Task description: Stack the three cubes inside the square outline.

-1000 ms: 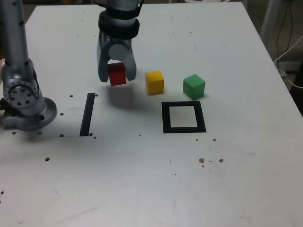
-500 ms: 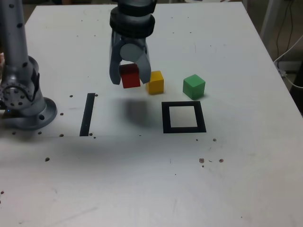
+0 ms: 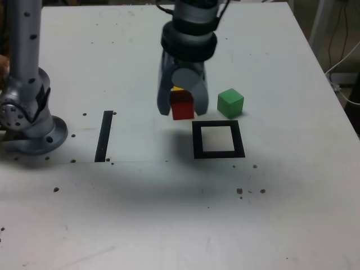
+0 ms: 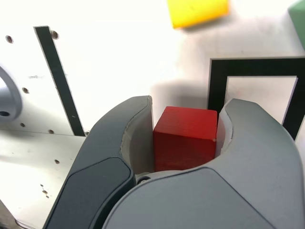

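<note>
I should move the red cube (image 3: 183,105) toward the square outline (image 3: 218,140) before my gripper lets go of it. The cube is still above the table and short of the outline.
My gripper (image 3: 183,110) is shut on the red cube (image 3: 183,105) and holds it above the table, just left of the square outline (image 3: 218,140) in the exterior view. In the wrist view the red cube (image 4: 185,137) sits clamped between both fingers, with the square outline (image 4: 252,90) beside it. The yellow cube (image 3: 176,89) is mostly hidden behind the gripper; the wrist view shows the yellow cube (image 4: 198,11) on the table. The green cube (image 3: 230,103) rests just beyond the outline's far right corner.
A straight black strip (image 3: 104,135) lies on the white table (image 3: 169,214) at the exterior view's left. The arm's grey base (image 3: 28,112) stands at the left edge. Cables hang off the table's right side.
The gripper has carried the red cube to the exterior view's right, from near the strip side to just beside the square outline, now covering most of the yellow cube.
</note>
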